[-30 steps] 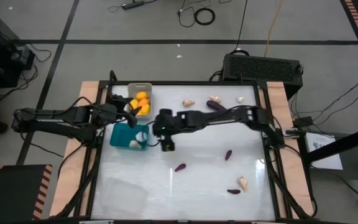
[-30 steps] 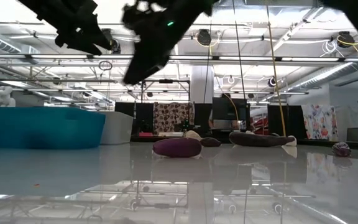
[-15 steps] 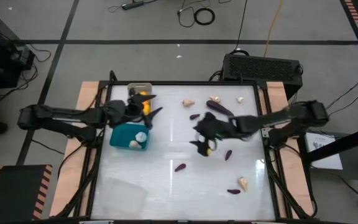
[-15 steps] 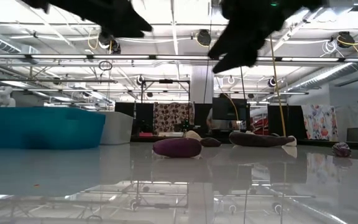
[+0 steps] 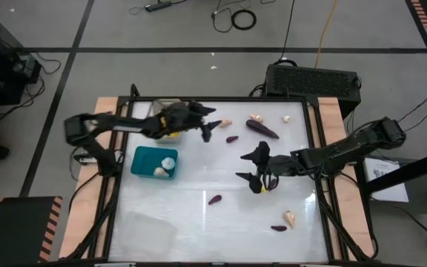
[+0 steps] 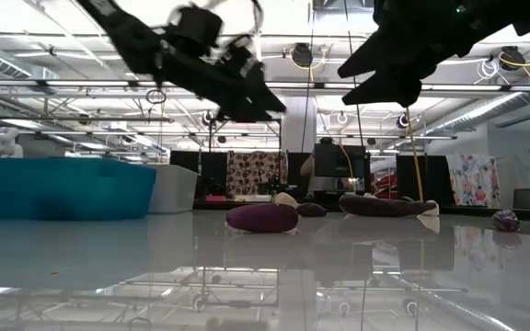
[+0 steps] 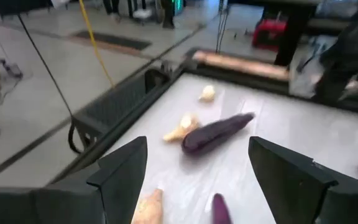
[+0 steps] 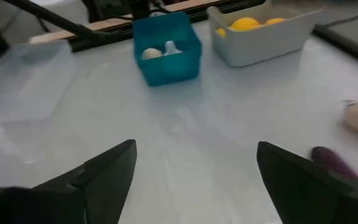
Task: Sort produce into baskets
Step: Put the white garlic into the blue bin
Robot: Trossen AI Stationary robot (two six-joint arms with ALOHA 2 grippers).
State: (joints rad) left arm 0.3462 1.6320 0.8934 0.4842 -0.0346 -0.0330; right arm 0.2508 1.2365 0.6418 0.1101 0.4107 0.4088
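The cream bulb needs to go into the teal basket. My left gripper should pick up the bulb by its round body (image 7: 146, 214) next.
My left gripper (image 5: 204, 123) (image 7: 197, 149) is open and empty above the table's far middle, just left of the produce there: a cream bulb (image 5: 224, 122), a small purple eggplant (image 5: 232, 139) and the large eggplant (image 5: 262, 130) (image 7: 216, 132). My right gripper (image 5: 250, 167) (image 8: 196, 149) is open and empty above the table's middle right. The teal basket (image 5: 145, 159) (image 8: 166, 46) holds two cream bulbs. The grey basket (image 8: 263, 37) holds yellow fruits and is partly hidden under my left arm in the high view. The clear basket (image 5: 143, 230) stands at the near left.
More cream bulbs lie at the far edge (image 5: 256, 117) (image 5: 286, 118). A small eggplant (image 5: 215, 199) lies near the middle. Another eggplant (image 5: 279, 228) and a bulb (image 5: 290, 217) lie at the near right. Open tabletop lies between the baskets and my right gripper.
My left gripper has gone from over the baskets toward the table's right, out to the produce at the far middle. My right gripper has drawn back from beside the teal basket toward the table's right and near edges. Both stay open.
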